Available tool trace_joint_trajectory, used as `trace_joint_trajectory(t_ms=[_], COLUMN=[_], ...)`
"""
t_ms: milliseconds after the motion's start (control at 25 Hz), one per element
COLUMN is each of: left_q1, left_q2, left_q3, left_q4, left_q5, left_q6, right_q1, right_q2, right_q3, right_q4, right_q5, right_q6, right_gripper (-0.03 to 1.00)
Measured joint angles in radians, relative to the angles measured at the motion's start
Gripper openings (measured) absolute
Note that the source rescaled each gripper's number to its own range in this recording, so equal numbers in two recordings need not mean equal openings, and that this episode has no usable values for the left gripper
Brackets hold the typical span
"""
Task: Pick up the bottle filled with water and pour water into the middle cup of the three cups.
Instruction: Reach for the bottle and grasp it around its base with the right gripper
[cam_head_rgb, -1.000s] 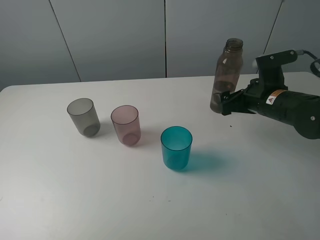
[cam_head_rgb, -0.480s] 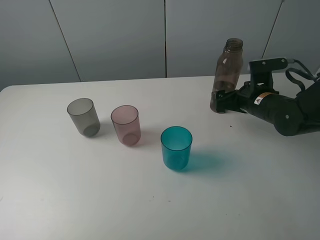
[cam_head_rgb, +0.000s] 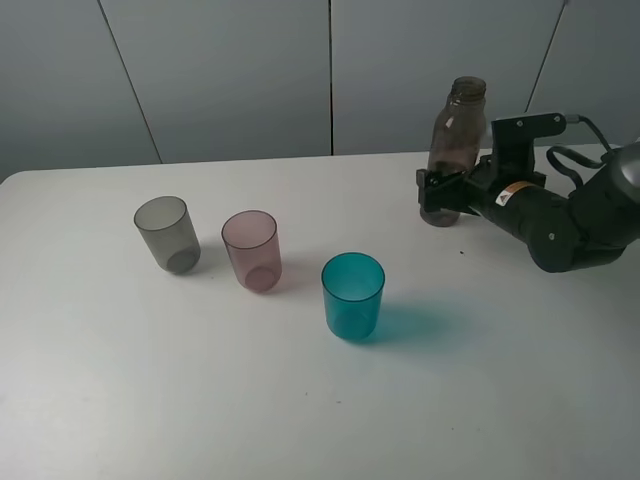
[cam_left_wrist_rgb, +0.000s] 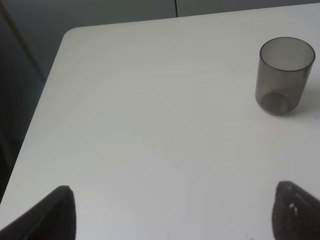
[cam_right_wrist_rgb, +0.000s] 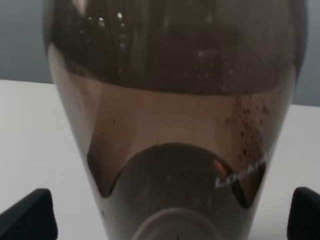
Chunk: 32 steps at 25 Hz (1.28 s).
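My right gripper should move forward before it closes on the bottle. White tabletop is still between both fingertips and the bottle's lower body (cam_head_rgb: 441, 214) (cam_right_wrist_rgb: 175, 195), so my fingers would miss the bottle if I closed now.
The brownish bottle (cam_head_rgb: 458, 130) stands upright and capless at the back right of the table. My right gripper (cam_head_rgb: 437, 197) is open, with one finger on each side of the bottle's base. In the right wrist view the bottle (cam_right_wrist_rgb: 175, 60) fills the frame between the spread fingertips (cam_right_wrist_rgb: 27, 215), and the table's back edge shows through it. The three cups stand in a slanted row: smoky grey (cam_head_rgb: 166, 233), the pink middle cup (cam_head_rgb: 251, 250), and teal-blue (cam_head_rgb: 353, 295). My left gripper (cam_left_wrist_rgb: 177, 215) is open and empty over bare table, with the grey cup (cam_left_wrist_rgb: 285, 75) ahead of it.
The white table (cam_head_rgb: 300, 420) has a rounded far-left corner (cam_left_wrist_rgb: 75, 35), with dark floor beyond its left edge. Grey wall panels stand behind the table. The right arm's dark body (cam_head_rgb: 560, 220) lies low over the table to the right of the bottle.
My right gripper has moved left and up to the bottle, so its fingers now straddle the base. The bottle and cups have not moved.
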Motion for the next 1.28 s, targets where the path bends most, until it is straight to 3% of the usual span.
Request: trace_joint_trajectory(t_ms=[160,1280], left_q1=[0.0,0.0], left_q2=[0.0,0.0], left_q3=[0.0,0.0], left_q4=[0.0,0.0], left_q5=[0.0,0.0], left_q6=[0.0,0.0], right_q1=[0.0,0.0], right_q2=[0.031,0.115], right_q3=[-0.016,-0.115], right_q4=[0.0,0.016], right_q5=[-0.049,-0.13], right_q6=[0.005,0.072], right_gripper=[1.0,1.0])
